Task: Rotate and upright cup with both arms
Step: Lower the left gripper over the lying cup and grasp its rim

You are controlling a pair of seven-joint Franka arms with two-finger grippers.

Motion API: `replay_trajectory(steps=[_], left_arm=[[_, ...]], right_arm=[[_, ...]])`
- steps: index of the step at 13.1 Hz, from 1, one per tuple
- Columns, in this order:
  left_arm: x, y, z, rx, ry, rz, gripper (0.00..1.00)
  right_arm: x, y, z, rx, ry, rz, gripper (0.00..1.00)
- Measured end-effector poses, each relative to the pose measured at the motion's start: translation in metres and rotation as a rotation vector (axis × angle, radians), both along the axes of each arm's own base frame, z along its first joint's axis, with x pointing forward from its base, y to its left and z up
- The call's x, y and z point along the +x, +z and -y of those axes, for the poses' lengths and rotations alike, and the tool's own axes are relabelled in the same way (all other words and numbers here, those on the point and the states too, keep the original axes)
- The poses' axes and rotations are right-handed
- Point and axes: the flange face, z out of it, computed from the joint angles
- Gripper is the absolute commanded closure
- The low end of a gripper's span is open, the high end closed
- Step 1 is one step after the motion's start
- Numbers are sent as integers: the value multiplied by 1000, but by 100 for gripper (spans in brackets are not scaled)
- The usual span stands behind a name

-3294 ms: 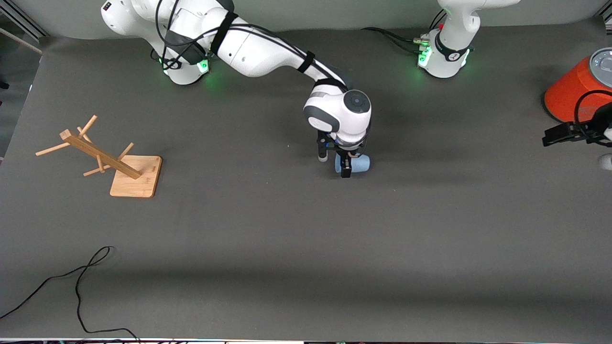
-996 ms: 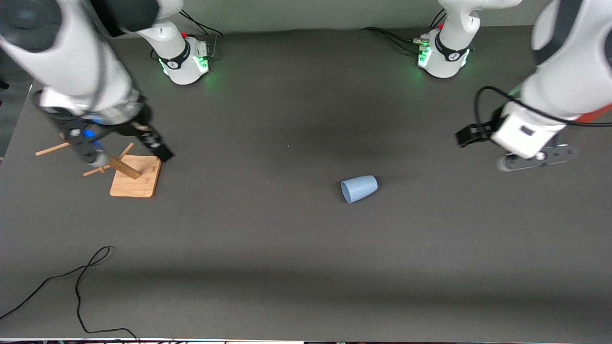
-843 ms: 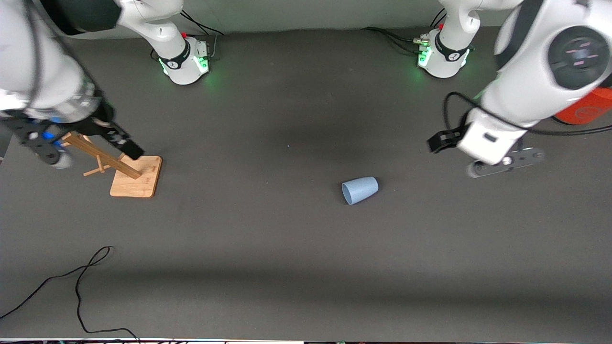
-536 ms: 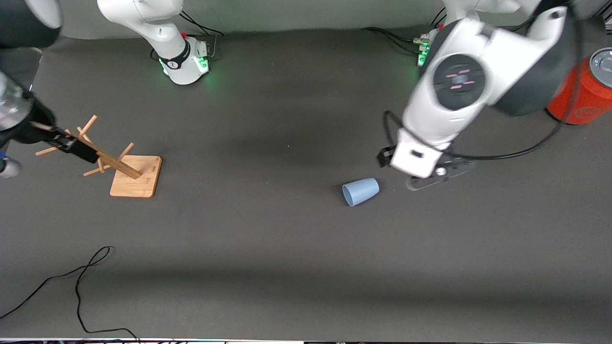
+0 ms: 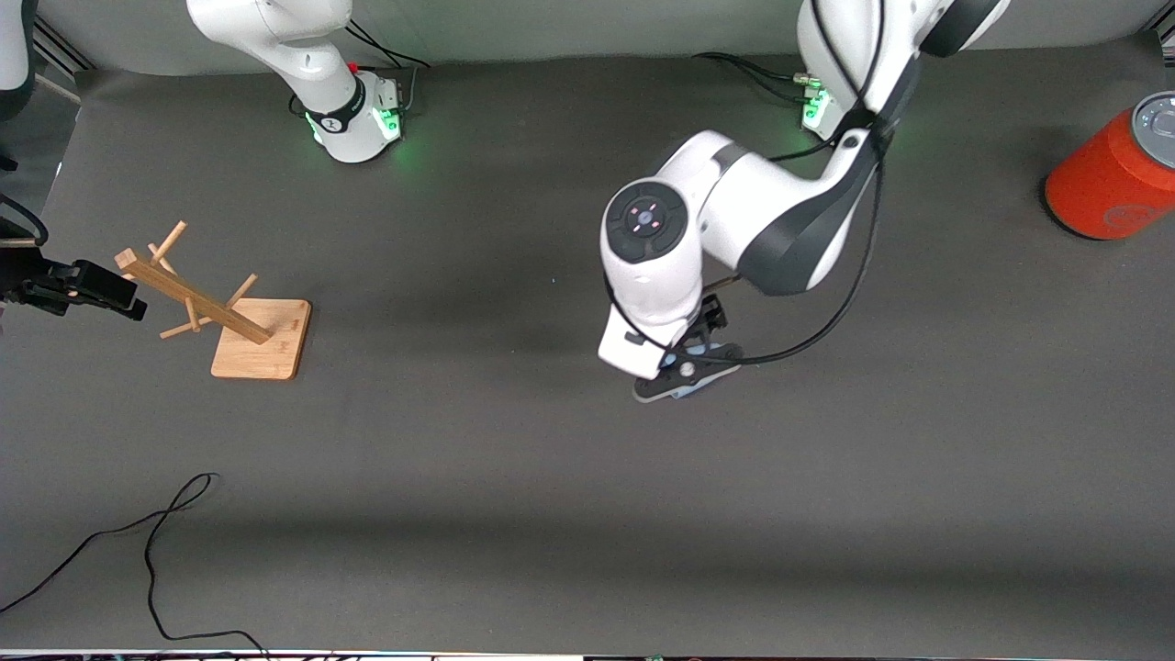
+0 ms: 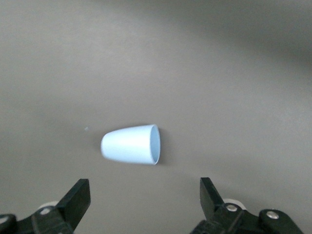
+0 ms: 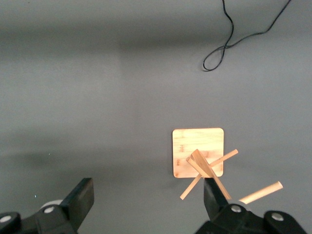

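Note:
Next, my left gripper picks up the light-blue cup by its rim (image 6: 151, 145). The cup's closed base stays free to stand on the tabletop.
The light-blue cup (image 6: 131, 145) lies on its side on the dark table mat, its rim turned sideways. My left gripper (image 6: 145, 192) hovers over it, open and empty, with the cup apart from both fingers. In the front view the left gripper (image 5: 684, 372) covers most of the cup (image 5: 695, 352), and only slivers of blue show. My right gripper (image 5: 55, 280) is at the right arm's end of the table, up beside the wooden peg rack (image 5: 211, 303). In the right wrist view it (image 7: 146, 192) is open and empty above the mat.
The peg rack (image 7: 197, 151) stands upright on its square wooden base. A large orange cylinder with a grey lid (image 5: 1115, 179) stands at the left arm's end. A black cable (image 5: 156, 542) lies near the front edge and also shows in the right wrist view (image 7: 234, 39).
My right gripper let go of the cup and swung away to the peg rack's end. My left arm swung in from the orange cylinder to over the cup, which lies slightly nearer the camera.

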Motion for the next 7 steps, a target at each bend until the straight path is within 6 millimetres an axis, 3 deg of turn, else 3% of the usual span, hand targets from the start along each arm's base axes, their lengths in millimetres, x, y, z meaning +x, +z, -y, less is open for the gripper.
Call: replay_trajectory(steps=[4,7], left_arm=[[11,-70,9,46,-132,-11,0],[-12,-132,31,200,-337,-39,0]], right_arm=[[0,-1,2,2,6,1,0],[0,-2,12,9,-7,0,0]])
